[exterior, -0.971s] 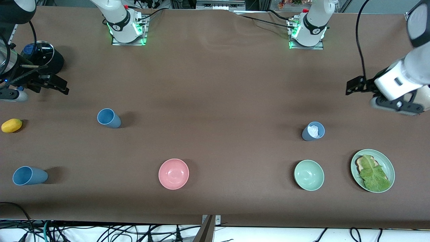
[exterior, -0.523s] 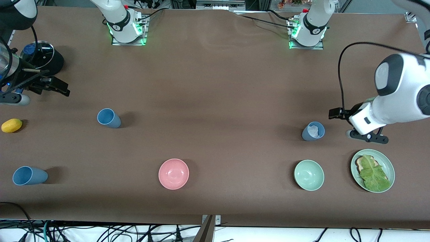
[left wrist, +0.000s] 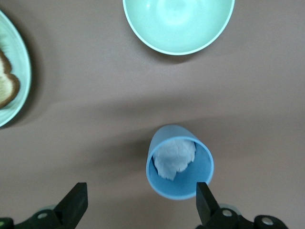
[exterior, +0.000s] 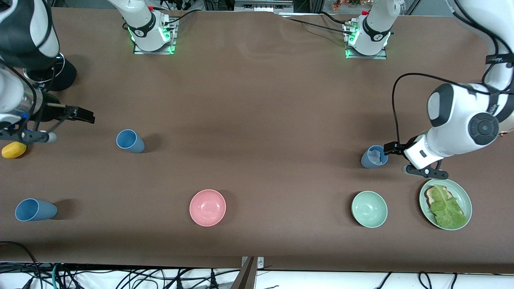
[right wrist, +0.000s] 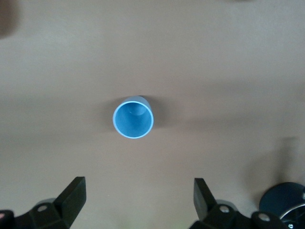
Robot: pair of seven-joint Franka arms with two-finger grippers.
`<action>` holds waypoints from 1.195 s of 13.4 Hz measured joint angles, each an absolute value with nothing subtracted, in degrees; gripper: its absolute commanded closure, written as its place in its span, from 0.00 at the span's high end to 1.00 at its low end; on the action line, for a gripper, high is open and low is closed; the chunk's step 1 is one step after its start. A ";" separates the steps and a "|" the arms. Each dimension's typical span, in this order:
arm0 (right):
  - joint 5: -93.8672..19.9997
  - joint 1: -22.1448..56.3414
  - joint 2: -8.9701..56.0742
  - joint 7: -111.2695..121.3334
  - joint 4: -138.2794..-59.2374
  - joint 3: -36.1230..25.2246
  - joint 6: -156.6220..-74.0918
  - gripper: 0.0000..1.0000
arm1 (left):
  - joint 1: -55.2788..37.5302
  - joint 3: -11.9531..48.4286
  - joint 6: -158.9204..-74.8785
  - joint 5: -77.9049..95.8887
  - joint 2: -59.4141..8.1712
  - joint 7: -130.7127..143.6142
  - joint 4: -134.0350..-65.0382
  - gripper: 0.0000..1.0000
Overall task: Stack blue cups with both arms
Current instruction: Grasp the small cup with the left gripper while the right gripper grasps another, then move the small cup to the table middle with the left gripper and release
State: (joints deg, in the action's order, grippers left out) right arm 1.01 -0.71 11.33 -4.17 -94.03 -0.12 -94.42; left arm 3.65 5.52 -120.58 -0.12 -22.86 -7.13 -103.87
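Observation:
I should lower my left gripper before closing on the greyer blue cup, because its fingers are above the cup's rim, one of them over the cup's opening [exterior: 378, 155].
Three blue cups stand upright on the brown table. A light blue cup [exterior: 129, 141] [right wrist: 133, 117] and another [exterior: 35, 210] are toward the right arm's end. The greyer blue cup [exterior: 374, 156] [left wrist: 181, 188], with a crumpled white lump [left wrist: 175, 157] in it, stands toward the left arm's end. My left gripper [exterior: 425, 172] [left wrist: 140, 193] hangs open over the table between that cup and the plate; both fingertips [left wrist: 204, 195] are well above the cup's rim. My right gripper [exterior: 35, 137] [right wrist: 139, 185] is open and empty over the table beside the yellow fruit.
A pink bowl [exterior: 207, 207] and a green bowl [exterior: 369, 209] [left wrist: 178, 28] sit nearer the front camera. A green plate [exterior: 466, 196] [left wrist: 16, 71] holds toast and lettuce. A yellow fruit [exterior: 14, 149] and a black pot [exterior: 60, 74] [right wrist: 286, 202] lie at the right arm's end.
The left arm has swung in from the table's end and come down toward the greyer blue cup. The right arm has come down toward the nearest empty blue cup. Both grippers stayed open.

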 measured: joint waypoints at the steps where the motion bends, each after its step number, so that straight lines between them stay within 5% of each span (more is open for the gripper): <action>1: 1.09 -1.63 12.66 -4.13 -94.07 -0.31 -94.43 1.00 | 3.65 5.52 -121.89 -0.12 -23.93 -7.13 -104.49 1.00; 2: 1.10 -2.68 13.94 -3.98 -94.08 -0.44 -94.49 1.00 | 3.65 5.51 -122.84 -0.13 -25.05 -7.13 -104.88 0.99; 5: 1.10 -4.48 16.62 -3.71 -94.07 -0.58 -95.15 1.00 | 3.65 5.51 -125.64 -0.13 -27.22 -7.13 -105.89 0.17; 6: 1.13 -4.47 17.10 -3.71 -94.07 -0.57 -95.64 1.00 | 3.66 5.51 -125.98 -0.13 -27.36 -7.13 -106.10 0.00; 16: 2.26 -3.01 18.67 -3.71 -111.16 0.43 -121.42 1.00 | 3.36 10.47 -124.41 -0.09 -25.74 -1.71 -104.34 0.00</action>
